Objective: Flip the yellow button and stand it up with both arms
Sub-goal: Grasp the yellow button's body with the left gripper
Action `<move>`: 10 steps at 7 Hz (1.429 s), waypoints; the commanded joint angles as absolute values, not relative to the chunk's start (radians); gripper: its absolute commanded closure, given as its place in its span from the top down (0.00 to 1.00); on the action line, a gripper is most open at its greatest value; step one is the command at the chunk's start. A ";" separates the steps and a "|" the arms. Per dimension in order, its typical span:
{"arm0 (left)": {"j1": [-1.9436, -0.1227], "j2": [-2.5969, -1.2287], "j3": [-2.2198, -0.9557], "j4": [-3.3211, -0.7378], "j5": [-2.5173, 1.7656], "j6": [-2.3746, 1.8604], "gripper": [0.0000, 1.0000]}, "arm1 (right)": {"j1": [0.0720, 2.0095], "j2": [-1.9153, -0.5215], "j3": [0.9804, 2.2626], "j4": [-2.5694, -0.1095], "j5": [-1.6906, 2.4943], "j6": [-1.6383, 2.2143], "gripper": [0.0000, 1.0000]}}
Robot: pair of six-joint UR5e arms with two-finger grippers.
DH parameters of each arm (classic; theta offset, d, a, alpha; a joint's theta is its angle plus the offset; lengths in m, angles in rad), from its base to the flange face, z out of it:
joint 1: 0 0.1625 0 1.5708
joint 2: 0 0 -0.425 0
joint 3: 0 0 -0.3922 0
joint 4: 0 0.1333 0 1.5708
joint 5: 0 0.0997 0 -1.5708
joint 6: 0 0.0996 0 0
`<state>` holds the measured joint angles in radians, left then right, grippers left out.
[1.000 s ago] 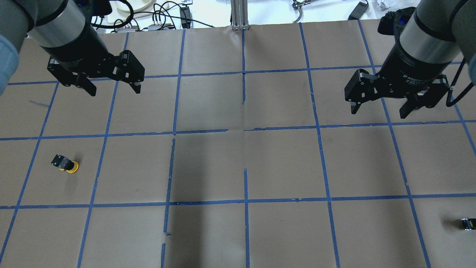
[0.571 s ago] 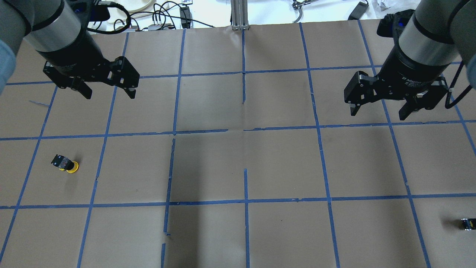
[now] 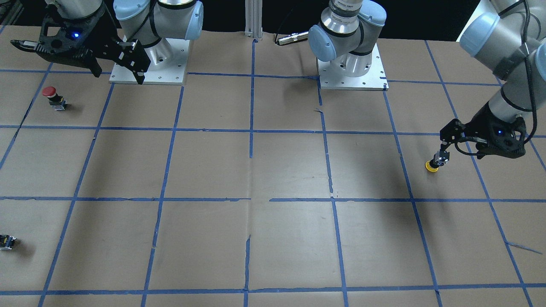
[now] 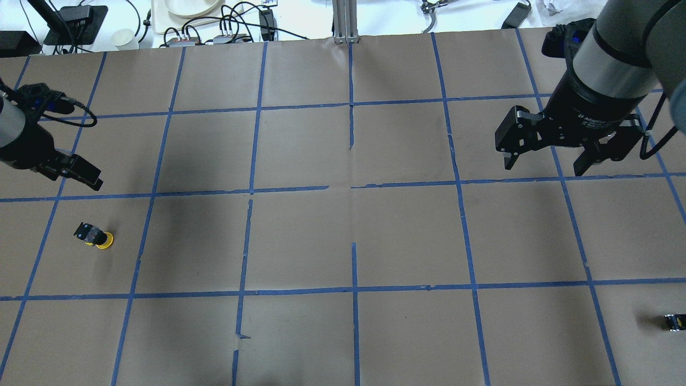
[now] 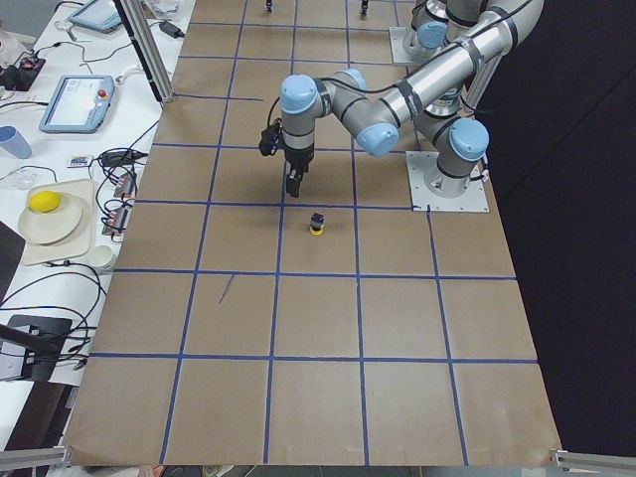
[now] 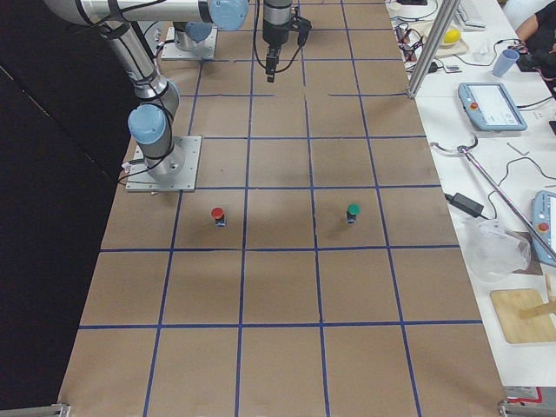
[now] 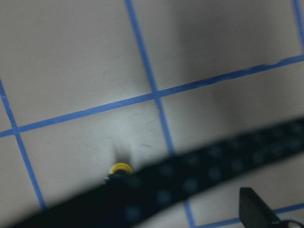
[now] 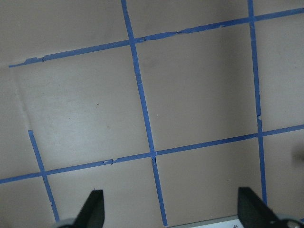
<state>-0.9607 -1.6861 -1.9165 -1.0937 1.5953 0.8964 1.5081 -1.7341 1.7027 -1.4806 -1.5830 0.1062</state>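
Note:
The left gripper grabs its black-and-metal body (image 3: 440, 157) next, to flip the yellow button (image 3: 430, 166) upright.
The yellow button (image 4: 97, 237) stands on its yellow cap with the black-and-metal body on top, at the table's left; it also shows in the front view (image 3: 436, 163) and the left side view (image 5: 316, 225). My left gripper (image 4: 80, 174) hangs low just beyond the button, not touching it, and is open and empty. In the left wrist view the yellow cap (image 7: 120, 168) shows partly behind a blurred black band. My right gripper (image 4: 544, 163) is open and empty, high over the table's far right.
A red-capped button (image 3: 50, 94) stands near the right arm's base. A green-capped button (image 6: 352, 211) stands beyond it. The red-capped button's small black body (image 4: 674, 321) shows at the near right edge, its cap out of view. Cables and devices (image 4: 225, 21) lie past the far edge.
My left arm has swung down and to the left, from high over the far left squares to just beyond the yellow button. The right gripper has shifted only slightly. The button has not moved.

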 commanded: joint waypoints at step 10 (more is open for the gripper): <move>-0.893 -1.773 -2.082 -0.890 1.602 1.100 0.29 | 1.508 -1.732 1.704 -1.479 -1.586 0.103 1.00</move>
<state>-0.8917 -1.7769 -2.0799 -0.8967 1.6037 1.0980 1.5080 -1.7330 1.7041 -1.4788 -1.5848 0.1041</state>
